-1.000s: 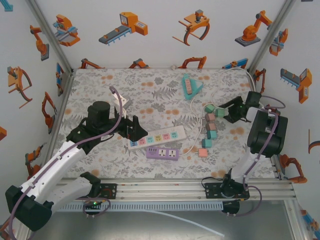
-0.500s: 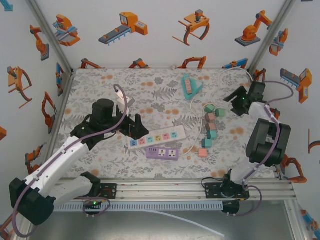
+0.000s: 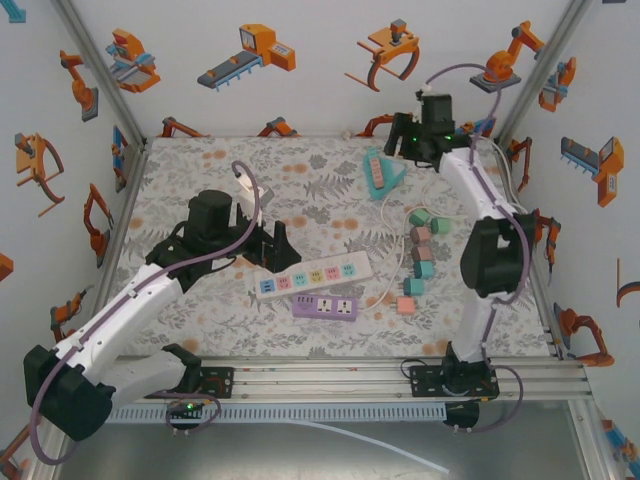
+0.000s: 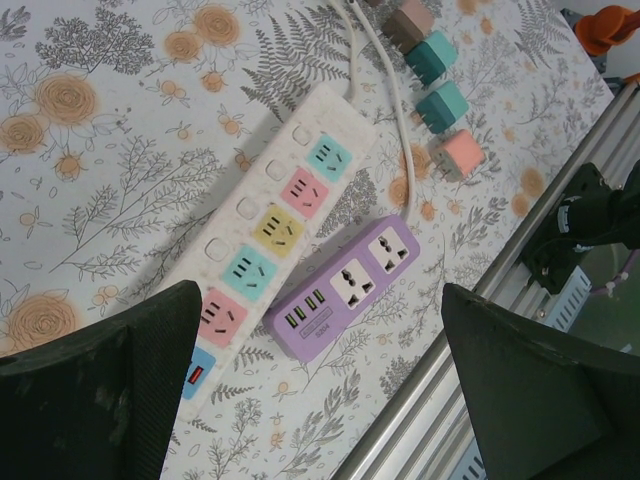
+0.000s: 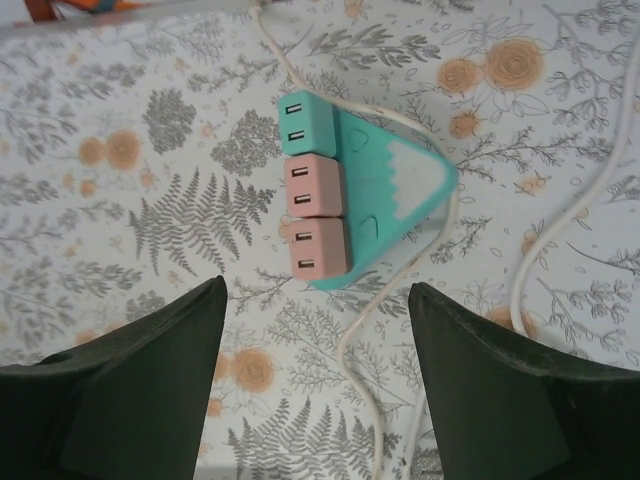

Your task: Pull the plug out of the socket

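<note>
A pink plug (image 3: 377,181) needs to be pulled off, so next my right gripper will take it by its opposite sides and leave the teal socket's body free.
A teal mountain-shaped socket (image 5: 400,200) lies at the back of the table, also in the top view (image 3: 388,175). Three plugs sit in a row in its left side: a teal plug (image 5: 305,123) and two pink plugs (image 5: 315,186) (image 5: 320,247). My right gripper (image 5: 315,400) hovers over the mat just short of the socket, open, with nothing between its fingers. From above, the right gripper (image 3: 402,147) is beside the socket's far right. My left gripper (image 3: 272,250) stands wide open and empty over the left end of a white power strip (image 3: 315,273).
A purple power strip (image 4: 345,290) lies beside the white power strip (image 4: 270,220). Several loose teal, pink and brown plugs (image 3: 420,252) line the mat right of centre. White cables (image 5: 390,300) curl round the socket. The metal rail (image 3: 330,375) marks the near edge.
My right arm swung from beside the loose plugs at the right to the back of the table, over the teal socket, its jaws widening a little. The left gripper shifted slightly right.
</note>
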